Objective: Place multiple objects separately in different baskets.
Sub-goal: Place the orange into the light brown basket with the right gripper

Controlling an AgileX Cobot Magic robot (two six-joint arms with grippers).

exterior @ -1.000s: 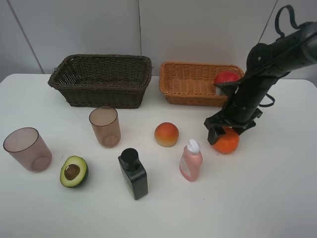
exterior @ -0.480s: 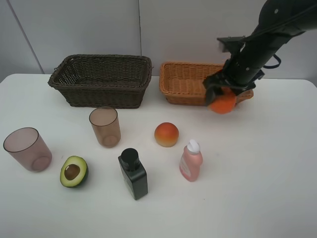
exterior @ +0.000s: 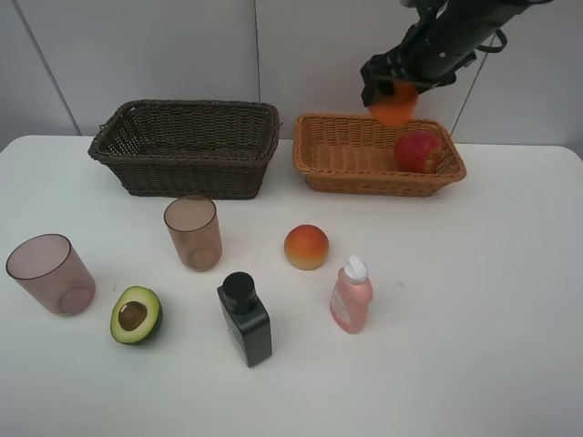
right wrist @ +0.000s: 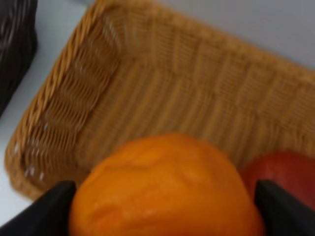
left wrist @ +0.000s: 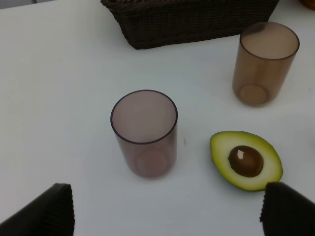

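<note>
My right gripper should keep holding the orange tangerine [exterior: 394, 104] and move it about 6 cm across, away from the red fruit, and about 5 cm down until it's inside the light tan basket. If I opened now above the basket's rim, the tangerine would fall.
My right gripper [exterior: 393, 86] is shut on the orange tangerine [exterior: 394, 104] [right wrist: 165, 189] and holds it in the air above the light tan basket [exterior: 342, 159] [right wrist: 64, 113]. A red apple [exterior: 417, 150] [right wrist: 285, 172] lies in that basket's right end. The dark brown basket [exterior: 187, 146] [left wrist: 187, 22] stands to its left with nothing showing inside. On the table are the peach [exterior: 306, 247], pink bottle [exterior: 352, 295], black bottle [exterior: 245, 319], halved avocado [exterior: 136, 315] [left wrist: 246, 160] and two cups [exterior: 51, 274] [exterior: 193, 232]. My left gripper [left wrist: 167, 209] is open, off to the near side of the cups [left wrist: 144, 132].
All of this rests on a white table [exterior: 492, 346]. A pale wall runs behind the baskets. The left arm does not show in the high view.
My right gripper has lifted the tangerine from the table near the pink bottle, up and back to above the tan basket. The left gripper has not moved.
</note>
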